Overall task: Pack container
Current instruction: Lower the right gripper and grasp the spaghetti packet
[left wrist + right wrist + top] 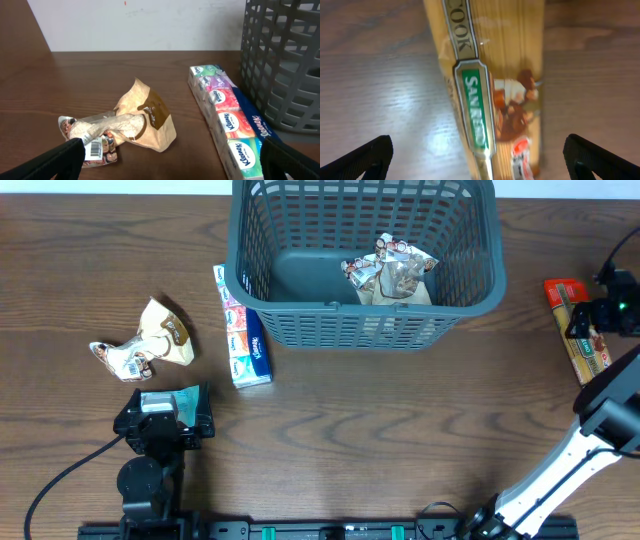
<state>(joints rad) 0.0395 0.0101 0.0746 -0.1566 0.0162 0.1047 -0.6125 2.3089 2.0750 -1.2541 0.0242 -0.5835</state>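
My right gripper moves down next, before it closes on the spaghetti packet, since in the right wrist view its fingers hover above the packet.
The dark grey lattice basket [300, 320] stands at the back middle with one crumpled snack packet [392, 272] inside; its wall shows in the left wrist view [280, 60]. A tan snack packet [150, 340] lies at the left, also in the left wrist view [135, 122]. A long Kleenex tissue pack [243, 330] lies beside the basket's left front corner, also in the left wrist view [227, 117]. A long spaghetti packet [572, 330] lies at the far right. My left gripper [165, 170] is open and empty, near the tan packet. My right gripper [480, 165] is open, straddling the spaghetti packet [490, 85] just above it.
The wooden table [400, 430] carries everything. A black cable [60, 480] runs from the left arm's gripper at the front left. The right arm's white link [560, 460] crosses the front right corner.
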